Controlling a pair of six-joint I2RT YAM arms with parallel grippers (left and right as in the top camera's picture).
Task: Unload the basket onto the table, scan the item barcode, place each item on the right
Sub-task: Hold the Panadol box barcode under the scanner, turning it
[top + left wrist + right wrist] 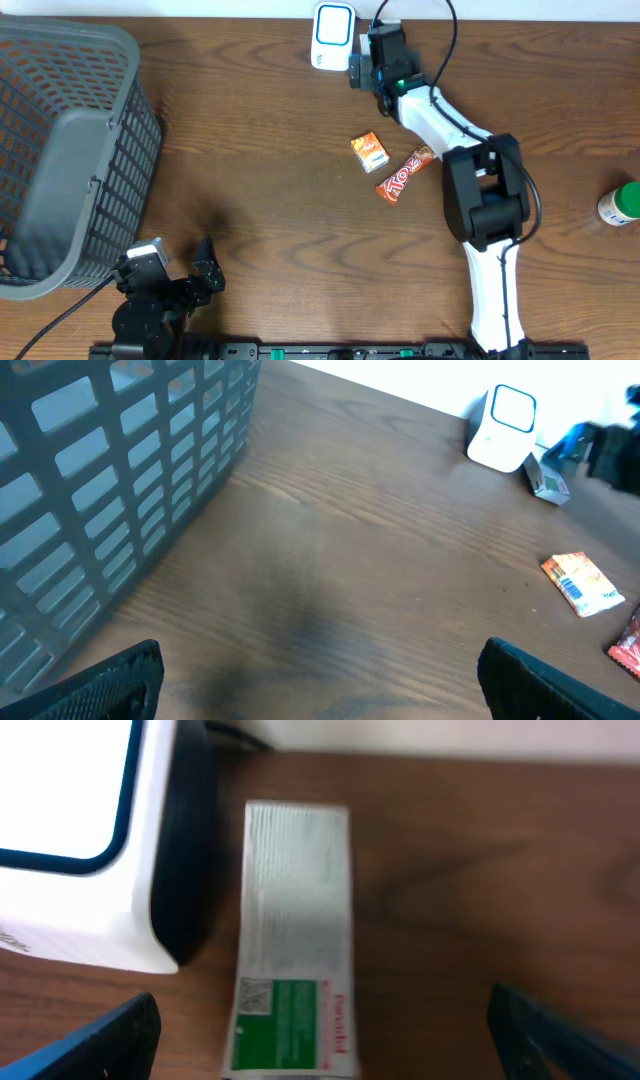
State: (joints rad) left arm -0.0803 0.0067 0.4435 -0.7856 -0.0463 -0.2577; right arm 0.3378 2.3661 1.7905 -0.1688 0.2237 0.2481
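Observation:
My right gripper is to grab the white box next across its sides at the near, green-label end (290, 1026), so that the rest stays exposed for scanning.
The item, a white box with a green label (296, 920), lies flat on the table just right of the white barcode scanner (80, 840). My right gripper (335, 1035) hangs over its near end, open, with both fingers well clear of its sides. From overhead, the right gripper (372, 60) sits beside the scanner (332, 36) at the table's back edge and hides most of the box (357, 70). My left gripper (320, 685) is open over bare wood at the front left and holds nothing; the overhead view shows the left gripper (182, 265) there too.
A grey mesh basket (60, 150) fills the left side. An orange packet (369, 151) and a red candy bar (405, 172) lie mid-table. A green-capped bottle (620, 204) stands at the right edge. A black cable runs behind the scanner.

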